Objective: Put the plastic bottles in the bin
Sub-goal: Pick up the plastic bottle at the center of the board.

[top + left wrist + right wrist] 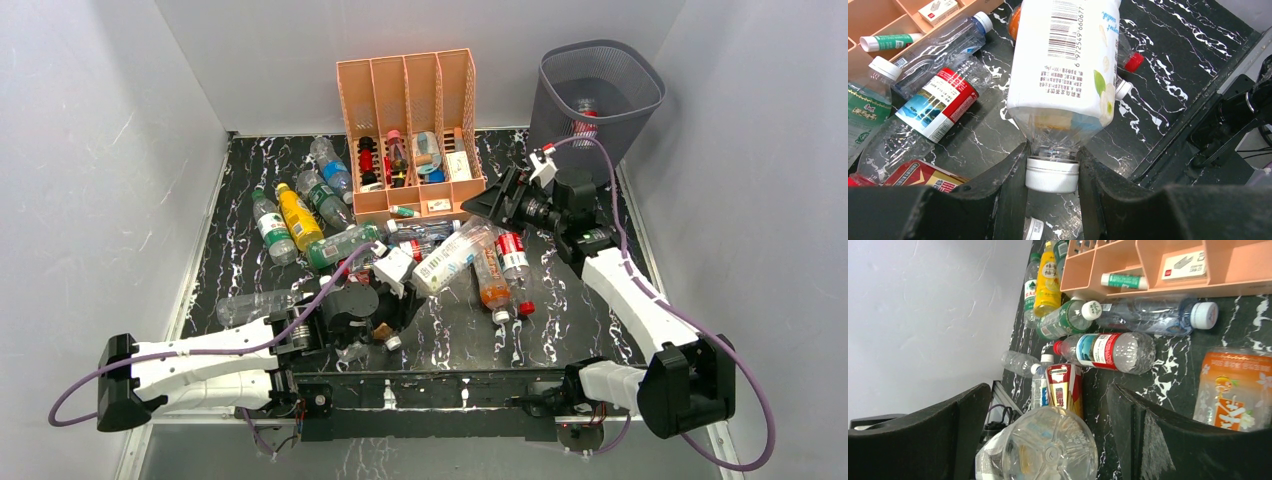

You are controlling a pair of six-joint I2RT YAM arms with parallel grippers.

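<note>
I should move my right gripper toward the white-labelled bottle [445,264] first and then close on it. Its clear base is low between my fingers, past their ends.
My left gripper [408,283] [1052,162] is shut on the white cap [1052,175] of a clear bottle with a white label [445,260] [1063,60], held tilted above the table. Its clear base [1048,450] sits between the spread fingers of my open right gripper [492,203] [1048,392], touching neither finger. The dark mesh bin [600,95] stands at the back right with a red-labelled bottle [583,115] inside. Loose bottles lie on the table: orange [492,280] [1235,390], red-labelled [512,255] [1108,351], yellow [298,215], green [340,245], clear [255,305].
The peach organizer [410,130] with small items stands at the back centre, just left of my right gripper. More bottles lie left of it [325,180]. A red-and-yellow drink container [923,175] lies under my left gripper. Grey walls close in the table on three sides.
</note>
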